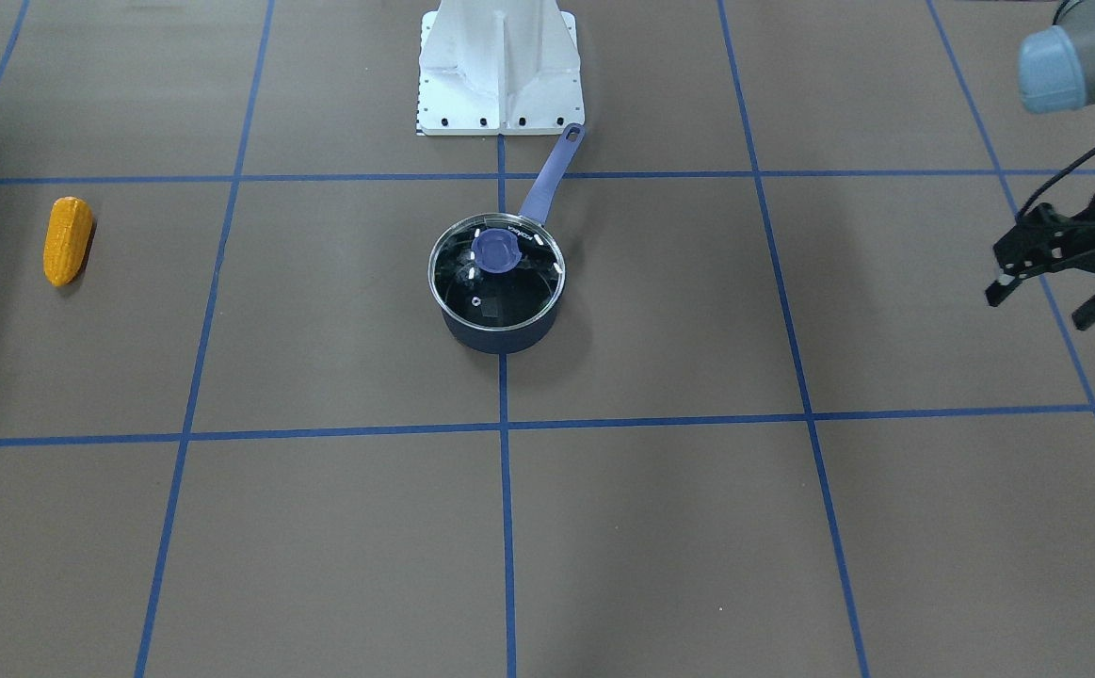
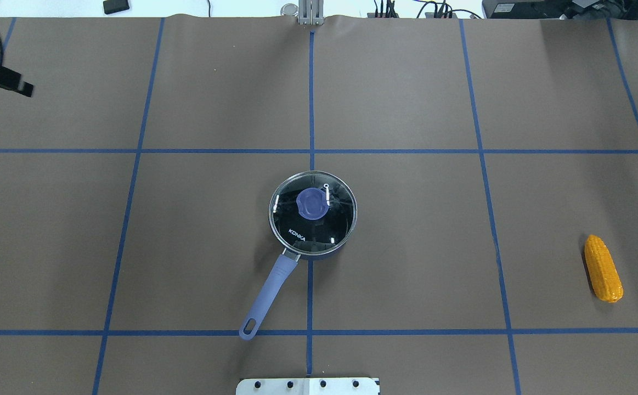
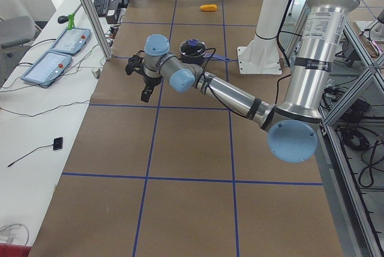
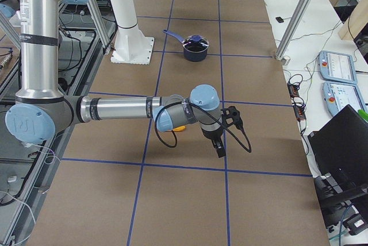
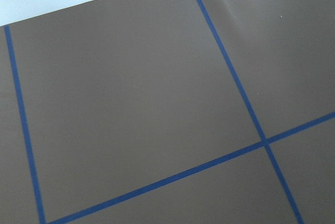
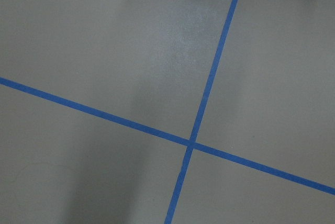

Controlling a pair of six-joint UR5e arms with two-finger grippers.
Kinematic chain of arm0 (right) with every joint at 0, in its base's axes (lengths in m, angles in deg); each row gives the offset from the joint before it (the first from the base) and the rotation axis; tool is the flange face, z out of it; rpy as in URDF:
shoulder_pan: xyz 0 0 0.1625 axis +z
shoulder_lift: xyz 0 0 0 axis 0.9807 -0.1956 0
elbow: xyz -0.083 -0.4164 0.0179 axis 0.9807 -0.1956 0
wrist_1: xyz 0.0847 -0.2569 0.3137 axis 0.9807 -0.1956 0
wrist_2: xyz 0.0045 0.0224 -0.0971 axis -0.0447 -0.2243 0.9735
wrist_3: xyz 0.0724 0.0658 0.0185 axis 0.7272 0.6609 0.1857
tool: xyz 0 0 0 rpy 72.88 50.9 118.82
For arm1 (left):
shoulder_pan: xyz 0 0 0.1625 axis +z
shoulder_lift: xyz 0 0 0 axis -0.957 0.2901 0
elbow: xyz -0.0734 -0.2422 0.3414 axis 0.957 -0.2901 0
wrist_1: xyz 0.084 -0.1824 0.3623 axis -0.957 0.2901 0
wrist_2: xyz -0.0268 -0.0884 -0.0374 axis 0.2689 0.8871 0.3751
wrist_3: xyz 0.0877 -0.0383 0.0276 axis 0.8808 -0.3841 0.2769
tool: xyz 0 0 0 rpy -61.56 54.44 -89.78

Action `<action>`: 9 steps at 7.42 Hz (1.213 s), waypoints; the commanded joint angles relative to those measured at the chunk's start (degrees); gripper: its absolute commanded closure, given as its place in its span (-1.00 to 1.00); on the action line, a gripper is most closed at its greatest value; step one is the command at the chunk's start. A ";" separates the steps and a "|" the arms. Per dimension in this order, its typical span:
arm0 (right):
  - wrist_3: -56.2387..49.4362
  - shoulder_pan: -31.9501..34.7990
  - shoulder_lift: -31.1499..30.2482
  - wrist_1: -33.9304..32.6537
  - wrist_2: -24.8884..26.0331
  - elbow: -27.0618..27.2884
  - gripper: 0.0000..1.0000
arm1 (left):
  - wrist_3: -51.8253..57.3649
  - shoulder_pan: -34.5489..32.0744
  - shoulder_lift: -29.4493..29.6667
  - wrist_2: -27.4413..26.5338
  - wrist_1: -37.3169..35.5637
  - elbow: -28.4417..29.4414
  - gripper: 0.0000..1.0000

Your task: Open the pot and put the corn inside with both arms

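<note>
The left gripper next needs to open the pot (image 1: 500, 330) for the corn, so it should grab the glass lid by its blue knob (image 1: 495, 250).
The dark navy pot (image 1: 500, 330) stands at the table's middle with its glass lid (image 1: 509, 292) and blue knob (image 1: 495, 250) on it; its periwinkle handle (image 2: 270, 291) points toward the robot base. The corn (image 2: 603, 268) lies far to the robot's right, at the left in the front view (image 1: 68, 240). My left gripper (image 1: 1041, 301) is open and empty, held above the table far to the pot's left. My right gripper (image 4: 225, 134) shows only in the exterior right view, held above the table near the corn (image 4: 179, 127); it is open.
The white arm mount (image 1: 500, 71) stands just behind the pot's handle. A small black box (image 2: 116, 6) lies past the table's far edge. Frame posts (image 3: 90, 20) and teach pendants (image 3: 60, 50) flank the far side. Blue tape lines grid the brown mat.
</note>
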 commanded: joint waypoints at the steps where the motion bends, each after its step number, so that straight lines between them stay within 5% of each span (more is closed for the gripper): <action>1: -0.04 -0.01 -0.10 0.09 0.16 -0.53 -1.00 | -16.70 14.07 10.27 -8.39 -5.08 -0.09 -0.93; 3: -0.04 -0.01 -0.10 0.27 0.07 -0.97 -1.00 | -31.21 24.91 18.82 -14.50 -10.28 1.05 -0.96; 5: -0.04 -0.01 -0.01 0.36 0.07 -1.41 -1.00 | -39.06 34.38 29.60 -22.99 -23.68 1.93 -0.96; 9: -0.04 -0.01 -0.10 0.36 0.07 -1.76 -1.00 | -49.29 40.59 41.17 -25.15 -25.42 12.80 -0.96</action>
